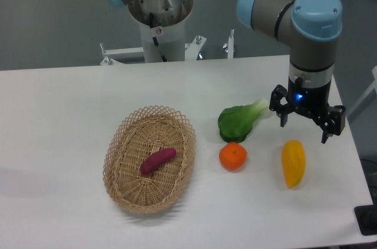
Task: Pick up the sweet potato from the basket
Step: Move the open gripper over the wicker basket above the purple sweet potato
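Note:
The purple-magenta sweet potato has to come out of the basket, so the robot's gripper will grip it by its middle (158, 161) next.
The sweet potato (157, 160), a small purple-magenta tuber, lies at a slant in the middle of the oval wicker basket (121, 143) on the left half of the white table. My gripper (303, 132) hangs far to the right of the basket, just above the yellow-orange fruit, with its dark fingers spread apart and nothing between them. It is open.
A green leafy vegetable (238, 120) lies between the basket and the gripper. A round orange (233, 156) sits below it. The oblong yellow-orange fruit (293, 162) lies under the gripper near the table's right edge. The robot's base column (160, 25) stands behind the table.

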{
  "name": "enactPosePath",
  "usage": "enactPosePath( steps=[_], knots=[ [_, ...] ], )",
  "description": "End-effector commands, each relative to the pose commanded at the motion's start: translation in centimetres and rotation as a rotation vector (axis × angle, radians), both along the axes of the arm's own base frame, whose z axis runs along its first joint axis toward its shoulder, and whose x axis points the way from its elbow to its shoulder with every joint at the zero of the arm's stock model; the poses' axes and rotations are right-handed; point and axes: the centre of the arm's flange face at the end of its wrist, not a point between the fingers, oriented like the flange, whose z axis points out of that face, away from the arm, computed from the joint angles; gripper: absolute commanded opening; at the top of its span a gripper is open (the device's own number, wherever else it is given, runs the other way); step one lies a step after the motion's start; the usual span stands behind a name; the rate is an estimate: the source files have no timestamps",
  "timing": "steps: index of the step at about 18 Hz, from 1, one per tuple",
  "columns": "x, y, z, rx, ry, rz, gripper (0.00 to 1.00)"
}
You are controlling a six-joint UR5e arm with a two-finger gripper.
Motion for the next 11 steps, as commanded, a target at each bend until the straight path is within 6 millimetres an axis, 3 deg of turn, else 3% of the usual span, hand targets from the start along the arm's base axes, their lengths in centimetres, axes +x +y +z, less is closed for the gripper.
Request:
enactPosePath(
  steps=[4, 8, 11],
  knots=[
    [0.7, 0.5, 0.5, 0.026, -0.012, 0.065, 1.0],
    [3.8, 2.8, -0.2, 0.039, -0.049, 0.11, 1.0],
    [7.5, 6.1, -1.7, 0.061, -0.098, 0.189, 1.0]
  ],
)
